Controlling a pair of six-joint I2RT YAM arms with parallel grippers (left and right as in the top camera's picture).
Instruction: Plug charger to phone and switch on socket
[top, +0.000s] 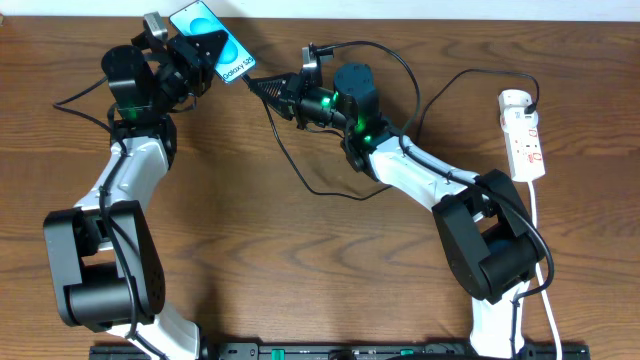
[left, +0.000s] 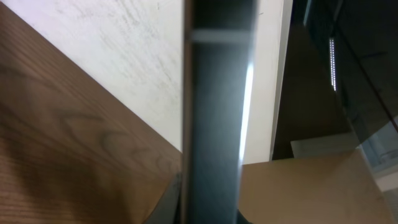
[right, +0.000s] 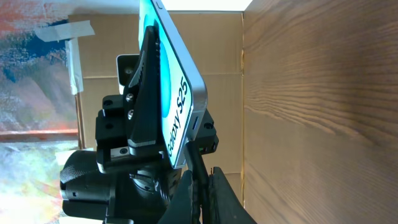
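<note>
My right gripper opens next, since the charger's black body sits flush against the phone's bottom edge and the charger would remain plugged in if released.
The phone (top: 218, 46) with its cyan screen is lifted off the table at the back left, and my left gripper (top: 196, 52) is shut on its front and back. In the left wrist view only the phone's dark edge (left: 217, 112) shows, as an upright band. My right gripper (top: 264, 87) is shut on the charger's (top: 300, 175) plug end and points it at the phone's lower end. In the right wrist view the thin black charger (right: 199, 174) runs between my right gripper's (right: 203, 190) fingers up to the bottom edge of the phone (right: 173, 93); whether the tip is inside the port is hidden. The socket (top: 526, 135) lies at the far right.
The black cable loops across the table's middle and arcs back to the socket's far end, where a black plug (top: 533, 100) sits. A thick white cord (top: 541, 240) runs from the socket toward the front edge. A pale wall borders the table at the back.
</note>
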